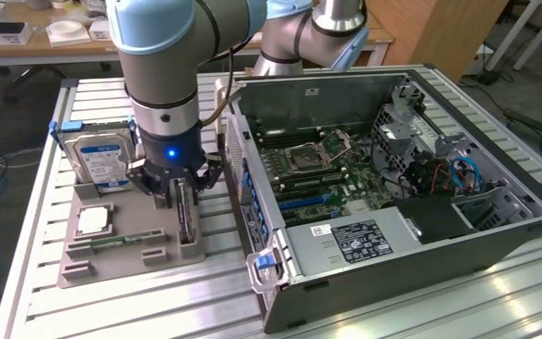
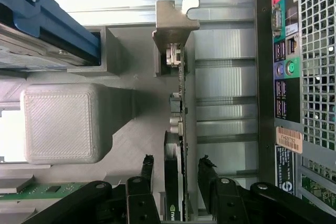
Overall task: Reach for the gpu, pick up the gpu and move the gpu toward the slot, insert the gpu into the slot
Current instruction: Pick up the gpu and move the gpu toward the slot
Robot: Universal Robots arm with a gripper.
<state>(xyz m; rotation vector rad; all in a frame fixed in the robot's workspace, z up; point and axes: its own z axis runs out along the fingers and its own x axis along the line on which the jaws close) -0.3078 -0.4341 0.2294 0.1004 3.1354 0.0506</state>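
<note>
I should next grab the GPU by its exposed middle section (image 1: 183, 205) to pick it up, as the grey holder's posts enclose both ends.
The gpu (image 1: 187, 220) stands on edge in a groove of the grey holder (image 1: 111, 267), a thin dark card. In the wrist view its edge (image 2: 181, 103) runs away from the camera and ends in the silver bracket (image 2: 176, 22). My gripper (image 1: 178, 189) is low over the card's near half. It is open, and the card passes between its fingertips (image 2: 177, 167). One black finger (image 2: 147, 167) and the other (image 2: 206, 169) stand to either side with a small gap each. The blue slot (image 1: 301, 202) lies on the motherboard inside the open computer case (image 1: 422, 233).
On the holder there is also a blue-labelled hard drive (image 1: 101, 157), a processor (image 1: 94, 220) and a green memory stick (image 1: 121, 241). The case's rear panel (image 2: 296, 66) stands close beside the holder. The slatted metal table (image 1: 158, 304) carries everything.
</note>
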